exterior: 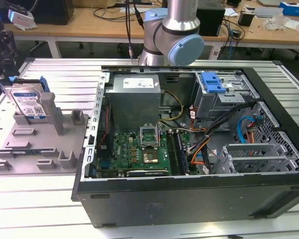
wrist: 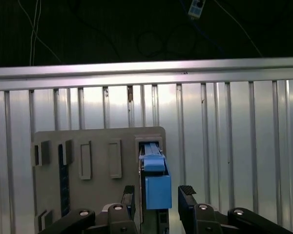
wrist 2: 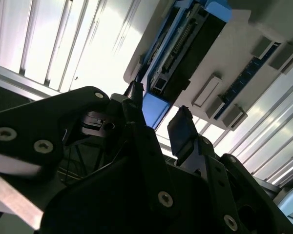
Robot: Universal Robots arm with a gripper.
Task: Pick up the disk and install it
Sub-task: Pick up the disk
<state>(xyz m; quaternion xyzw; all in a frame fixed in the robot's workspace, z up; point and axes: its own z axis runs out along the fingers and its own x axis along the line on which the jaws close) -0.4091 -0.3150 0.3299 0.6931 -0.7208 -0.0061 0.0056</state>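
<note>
The fingers of my gripper stop above the blue handle (wrist: 157,187) between them, with gaps beside the disk's upper end, so I need to go lower before closing.
The disk (exterior: 29,102) stands on edge in a slot of the grey holder plate (exterior: 45,149) at the exterior view's left, silver with a white-and-blue label and blue rails. My black gripper (exterior: 4,73) hangs just above and beside its upper end. In the first wrist view the disk's blue handle (wrist: 157,187) lies between my two fingers (wrist: 187,197), with a small gap on each side. The second wrist view shows the same: the blue handle (wrist 2: 154,109) sits between the dark fingertips (wrist 2: 180,129), and the disk (wrist 2: 185,53) runs away from them. My gripper (wrist: 157,199) is open.
An open computer case (exterior: 189,204) fills the middle and the exterior view's right, with a grey drive cage topped by a blue latch (exterior: 213,82). The arm's base (exterior: 174,35) stands behind the case. All of it rests on a slatted aluminium table (exterior: 65,74).
</note>
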